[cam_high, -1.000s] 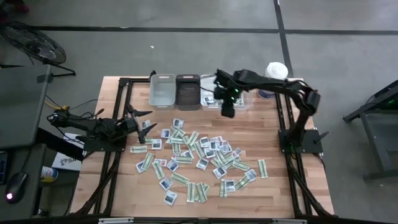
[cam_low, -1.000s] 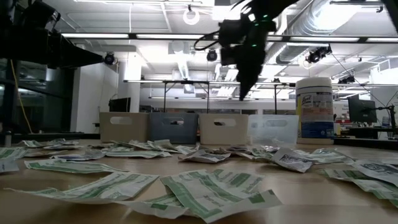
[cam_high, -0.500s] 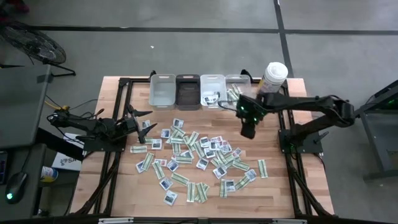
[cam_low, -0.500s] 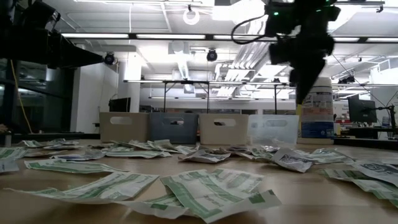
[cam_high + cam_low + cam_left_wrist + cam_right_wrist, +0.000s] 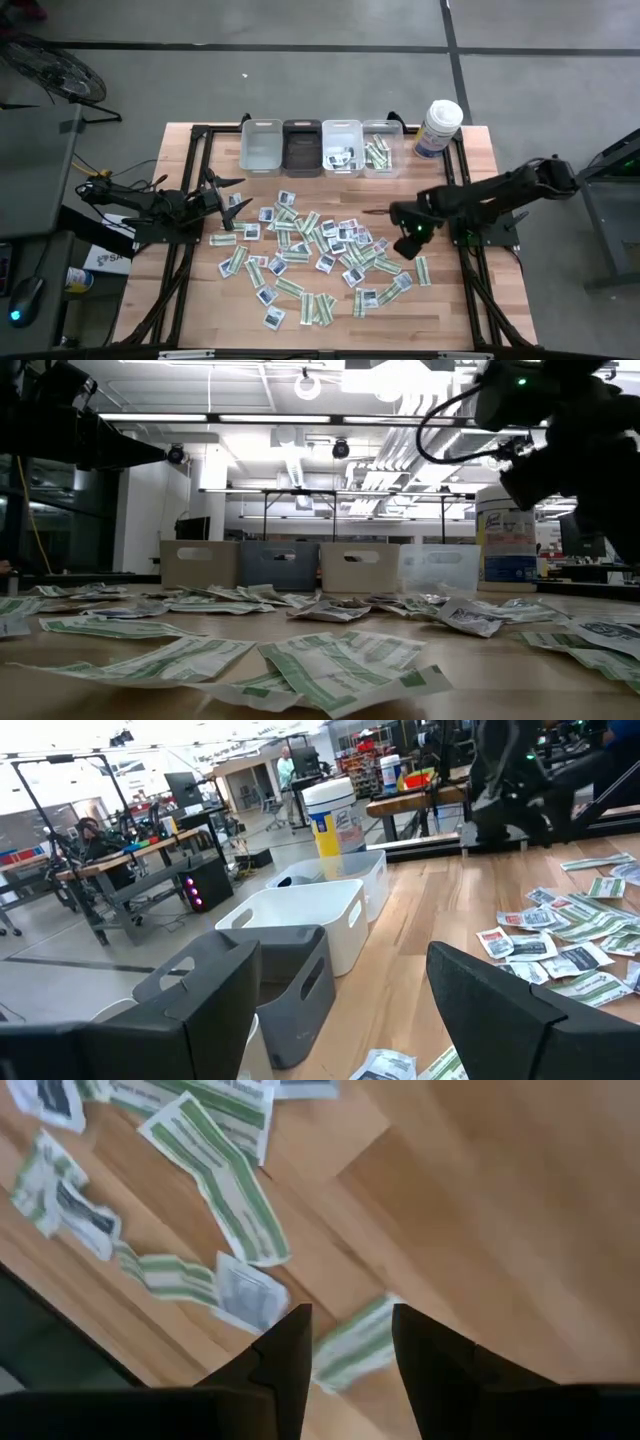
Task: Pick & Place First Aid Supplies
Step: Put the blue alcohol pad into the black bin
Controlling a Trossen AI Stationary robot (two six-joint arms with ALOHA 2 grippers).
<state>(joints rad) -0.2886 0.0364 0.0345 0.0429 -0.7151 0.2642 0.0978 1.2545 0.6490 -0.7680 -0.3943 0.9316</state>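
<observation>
The blue alcohol pad should go into the black bin, so the robot's right gripper needs to grab the pad lying near the green-and-white strip (image 5: 385,1312) next.
Many small flat packets, the first aid supplies (image 5: 320,252), lie flat and scattered on the middle of the wooden table; they show close up in the low view (image 5: 330,665). My right gripper (image 5: 407,247) hangs open above the pile's right edge, pointing steeply down, nothing between its fingers. Its wrist view (image 5: 350,1320) shows a green-and-white strip (image 5: 352,1344) on the table below the gap and a white squarish packet (image 5: 245,1292) beside it. My left gripper (image 5: 236,201) waits open at the table's left, level, above the wood (image 5: 345,970).
Four small bins (image 5: 262,147) (image 5: 302,147) (image 5: 342,147) (image 5: 381,147) stand in a row at the far edge; the two right ones hold packets. A white canister with a blue label (image 5: 438,128) stands to their right. Bare wood lies right of the pile (image 5: 440,290).
My right gripper has swung from above the bins at the far edge toward the table's near right, sinking as it went, and has rolled about its own axis. It now hangs over the pile's right edge. The packets have not moved.
</observation>
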